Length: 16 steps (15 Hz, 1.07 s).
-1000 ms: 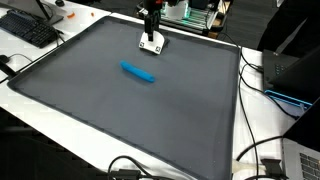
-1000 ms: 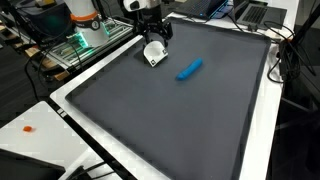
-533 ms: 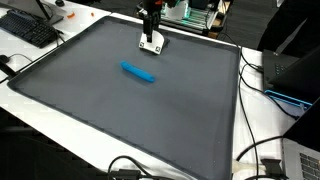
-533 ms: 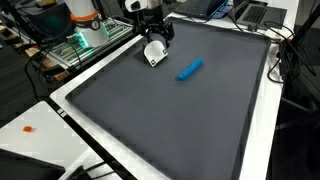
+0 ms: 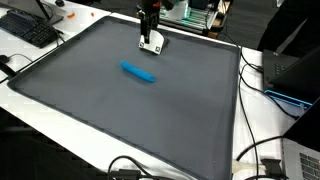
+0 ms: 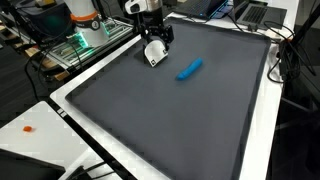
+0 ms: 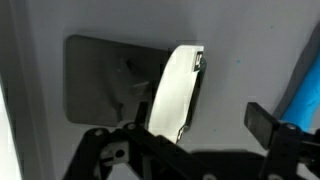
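Observation:
The thin white flat piece [image 5: 152, 41] [image 7: 175, 100] stands edge-on between my open fingertips, though nearer one, so my gripper closes on it next.
My gripper [image 5: 149, 30] hangs over the far edge of a dark grey mat [image 5: 120, 110], seen in both exterior views [image 6: 152, 40]. A small white flat object [image 5: 152, 42] sits tilted right below it [image 6: 153, 52]. In the wrist view the white object [image 7: 175, 90] stands edge-on between my spread fingers, close to the left one, with a clear gap to the right finger [image 7: 265, 122]. A dark rectangular object lies to its left. My gripper [image 7: 195, 130] is open. A blue cylinder-like object [image 5: 138, 72] lies on the mat apart from the gripper [image 6: 189, 69], and its edge shows at the right of the wrist view [image 7: 305, 95].
The mat lies on a white table [image 6: 40, 140]. A keyboard [image 5: 30, 28] sits on a table corner. Cables [image 5: 262, 75] and a laptop [image 6: 250, 12] line one side. Electronics with green lights [image 6: 85, 40] stand behind the arm. A small orange item [image 6: 29, 128] lies on the white table.
Almost nothing has changed: the gripper has shifted very slightly, and the white object has not moved. The blue object has not moved.

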Available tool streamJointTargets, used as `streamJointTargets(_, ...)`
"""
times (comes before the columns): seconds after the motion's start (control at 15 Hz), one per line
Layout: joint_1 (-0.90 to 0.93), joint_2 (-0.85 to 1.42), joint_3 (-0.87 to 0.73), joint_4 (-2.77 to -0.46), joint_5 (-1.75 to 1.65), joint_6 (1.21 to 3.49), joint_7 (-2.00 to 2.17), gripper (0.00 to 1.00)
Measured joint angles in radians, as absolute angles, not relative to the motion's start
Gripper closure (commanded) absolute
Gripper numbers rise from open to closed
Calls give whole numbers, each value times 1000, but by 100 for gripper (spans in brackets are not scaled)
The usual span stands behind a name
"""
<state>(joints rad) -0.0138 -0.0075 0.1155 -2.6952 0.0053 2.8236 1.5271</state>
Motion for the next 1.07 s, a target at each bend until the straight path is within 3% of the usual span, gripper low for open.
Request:
streamJointTargets(0.07,-12,-3,114,-2693,5,2825,1531,10)
streamJointTargets(0.13,-9,1,112,-2692,5,2826,1534,32)
streamJointTargets(0.27,-3,8,107,-2687,5,2827,1543,37)
streamJointTargets(0.8,14,23,90,-2667,5,2828,1570,99)
streamJointTargets(1.07,14,23,79,-2660,6,2826,1594,99)
